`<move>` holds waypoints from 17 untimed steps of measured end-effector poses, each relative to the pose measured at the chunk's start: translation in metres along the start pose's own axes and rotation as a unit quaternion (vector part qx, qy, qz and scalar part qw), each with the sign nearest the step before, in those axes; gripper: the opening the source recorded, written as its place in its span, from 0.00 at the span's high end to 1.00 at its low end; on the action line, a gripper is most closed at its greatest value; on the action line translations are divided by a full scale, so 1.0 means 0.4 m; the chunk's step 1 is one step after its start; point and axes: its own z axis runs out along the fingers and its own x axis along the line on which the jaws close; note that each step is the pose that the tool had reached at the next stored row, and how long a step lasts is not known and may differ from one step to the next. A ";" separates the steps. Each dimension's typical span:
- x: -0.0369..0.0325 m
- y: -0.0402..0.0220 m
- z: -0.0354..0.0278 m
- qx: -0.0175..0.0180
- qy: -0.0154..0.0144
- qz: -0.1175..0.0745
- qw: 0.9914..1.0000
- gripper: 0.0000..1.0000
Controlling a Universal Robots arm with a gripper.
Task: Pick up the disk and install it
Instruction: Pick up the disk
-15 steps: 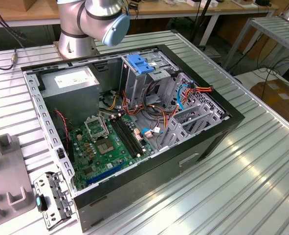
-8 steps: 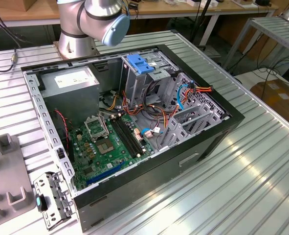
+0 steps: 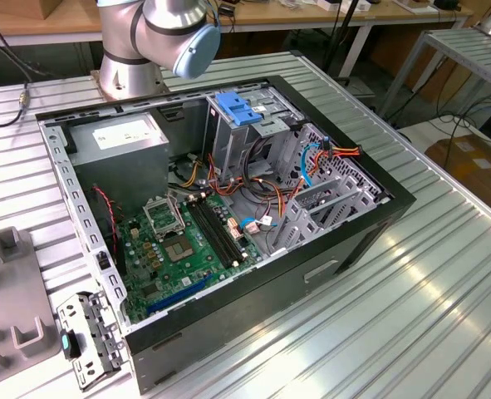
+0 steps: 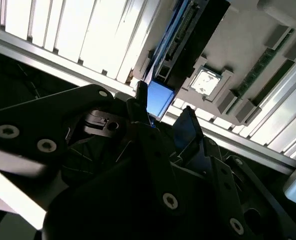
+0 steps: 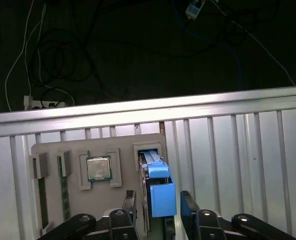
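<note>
I next need to pick up the disk by its blue-railed upper edge with my gripper to install it. That edge stands free, while the holder's slot encloses the disk's lower edge.
The disk stands on edge in a slot of a grey holder plate, its blue plastic rail facing the camera. In the first wrist view my gripper straddles it, one black finger on each side with a thin gap to the blue rail, so it is open. The second wrist view shows the same blue end of the disk between the two fingers of the gripper. The open computer case lies on the ribbed metal table in the exterior view.
On the holder plate next to the disk sit a processor chip and memory sticks. Inside the case are a green motherboard, a grey power box, a metal cage with a blue clip and loose cables.
</note>
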 end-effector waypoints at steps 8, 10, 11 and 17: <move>0.004 0.005 0.043 0.000 0.000 -0.008 1.000 0.52; 0.005 0.006 0.052 0.000 0.000 -0.009 1.000 0.52; 0.005 0.006 0.056 0.000 0.000 -0.010 1.000 0.52; 0.005 0.007 0.086 0.001 -0.001 -0.010 1.000 0.52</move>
